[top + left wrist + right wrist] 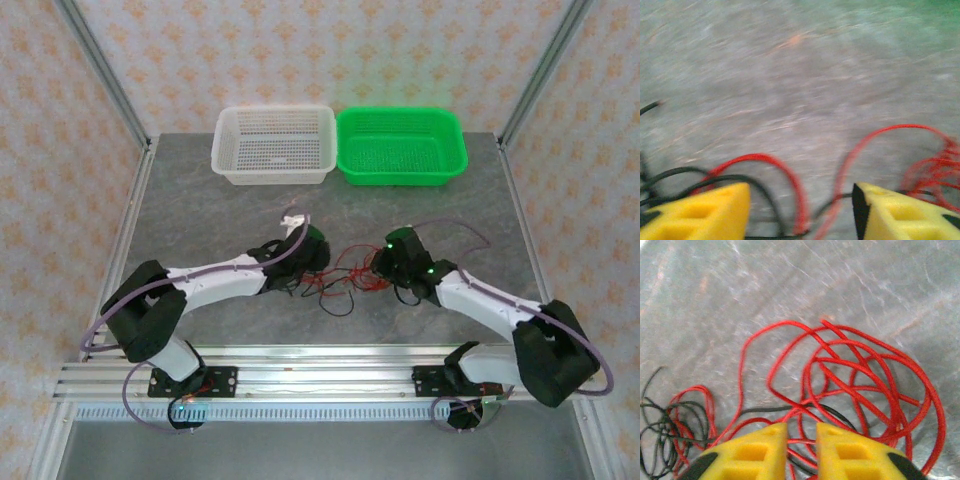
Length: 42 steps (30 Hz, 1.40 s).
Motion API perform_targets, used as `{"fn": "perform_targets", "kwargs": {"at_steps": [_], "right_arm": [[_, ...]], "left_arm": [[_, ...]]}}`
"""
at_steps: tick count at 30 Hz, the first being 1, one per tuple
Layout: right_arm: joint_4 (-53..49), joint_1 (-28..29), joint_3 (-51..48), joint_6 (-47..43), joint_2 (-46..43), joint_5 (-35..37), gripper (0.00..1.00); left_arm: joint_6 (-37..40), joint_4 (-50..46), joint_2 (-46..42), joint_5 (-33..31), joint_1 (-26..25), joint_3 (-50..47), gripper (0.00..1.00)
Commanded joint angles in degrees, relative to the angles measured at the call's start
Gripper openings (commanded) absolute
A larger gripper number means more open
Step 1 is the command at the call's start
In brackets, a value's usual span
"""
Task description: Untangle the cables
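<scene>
My left gripper should grab the red cable's loop beside the black cable next, so the other red loops stay free to untangle.
The cables, thin red and black wires, lie in a tangle on the grey table between my two grippers. My left gripper is low over the tangle's left side. In the left wrist view its yellow fingers stand wide apart, open, with a red cable and a black cable looping across the gap on the table. My right gripper sits at the tangle's right side. Its fingers are open by a narrow gap over red loops and a black strand.
A white basket and a green basket stand side by side at the table's back edge. A small black-and-red bundle lies at the left of the right wrist view. The aluminium rail runs along the near edge.
</scene>
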Motion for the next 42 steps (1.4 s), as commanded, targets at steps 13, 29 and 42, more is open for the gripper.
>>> {"fn": "perform_targets", "kwargs": {"at_steps": [13, 29, 42], "right_arm": [[-9.68, -6.55, -2.51, 2.49, -13.64, 3.3, 0.61], [8.43, -6.47, -14.15, 7.35, -3.36, -6.65, 0.6], [15.76, 0.09, -6.02, 6.4, 12.97, -7.42, 0.46]], "left_arm": [[18.48, -4.1, 15.07, 8.32, -4.38, 16.91, 0.62], [17.6, 2.8, 30.03, 8.16, -4.87, 21.34, 0.44], [-1.36, -4.48, 13.39, -12.69, 3.73, 4.25, 0.0]]}}
